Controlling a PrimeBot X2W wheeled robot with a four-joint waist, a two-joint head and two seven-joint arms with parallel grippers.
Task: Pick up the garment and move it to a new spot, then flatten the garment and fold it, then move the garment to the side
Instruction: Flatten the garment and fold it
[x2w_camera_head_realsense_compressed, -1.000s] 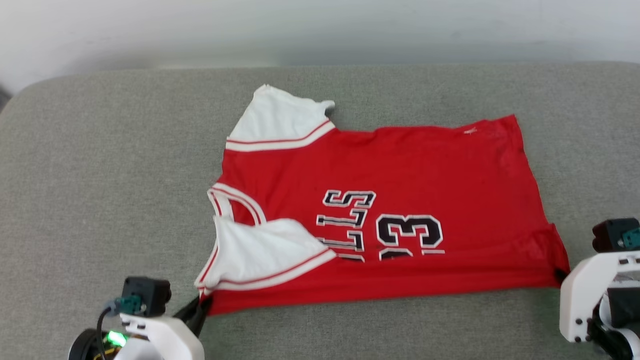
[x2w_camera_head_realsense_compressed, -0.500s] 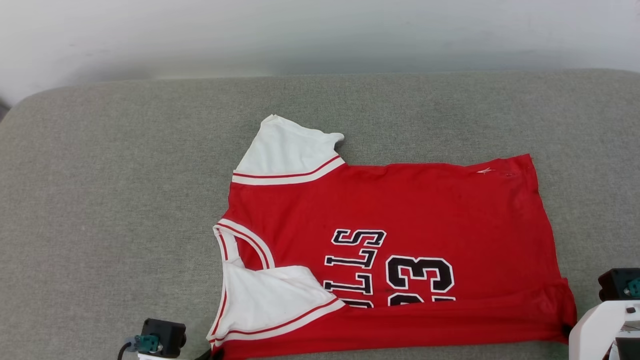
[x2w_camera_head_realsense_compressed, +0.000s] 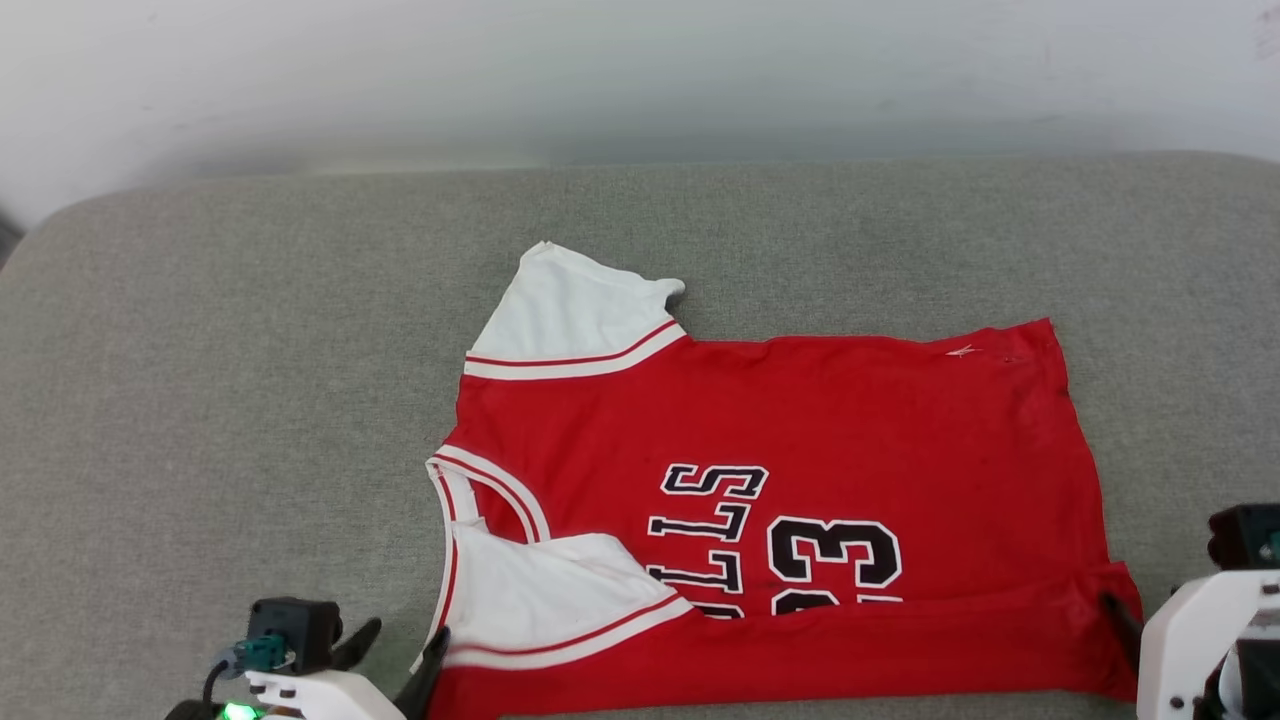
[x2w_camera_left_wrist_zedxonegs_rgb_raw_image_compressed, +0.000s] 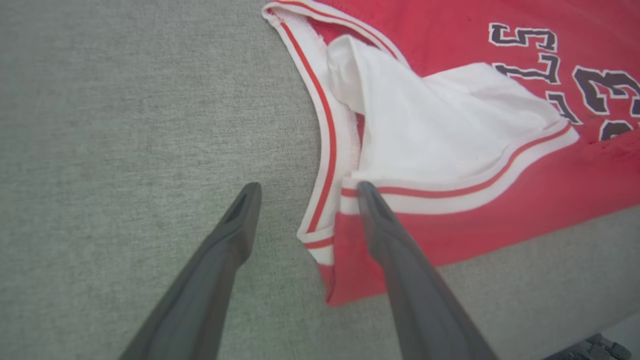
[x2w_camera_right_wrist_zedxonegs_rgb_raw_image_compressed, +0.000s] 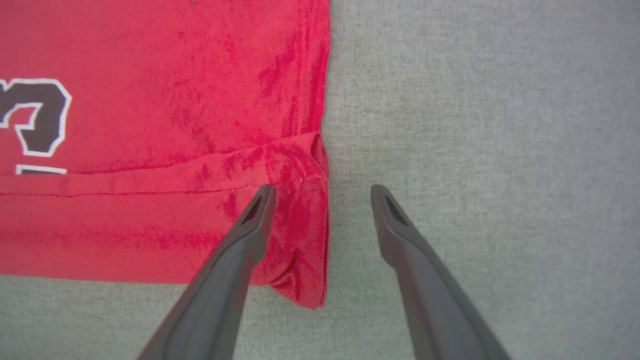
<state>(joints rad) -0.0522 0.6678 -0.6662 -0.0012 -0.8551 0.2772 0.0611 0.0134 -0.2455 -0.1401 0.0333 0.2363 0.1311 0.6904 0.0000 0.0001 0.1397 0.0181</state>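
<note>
My left gripper picks up the far white sleeve by its outer corner next, to fold the garment narrower.
The garment lies flat and sideways on the grey cushioned surface, collar to the left and hem to the right. Its near long edge is folded over the lettering, and the near white sleeve lies on the chest. My left gripper stands open at the near collar corner; in the left wrist view its fingers straddle the striped trim, holding nothing. At the near hem corner my right gripper is open, one finger over the red cloth and the other over bare cushion.
A pale wall rises behind the cushion's far edge. Bare grey cushion stretches to the left of the garment, beyond its far sleeve, and to the right of the hem. The cushion's near edge runs close under the garment.
Both grippers were shut on the garment's near corners and have opened, letting the cloth lie. The head camera has tilted, so the whole picture sits lower than a second ago.
</note>
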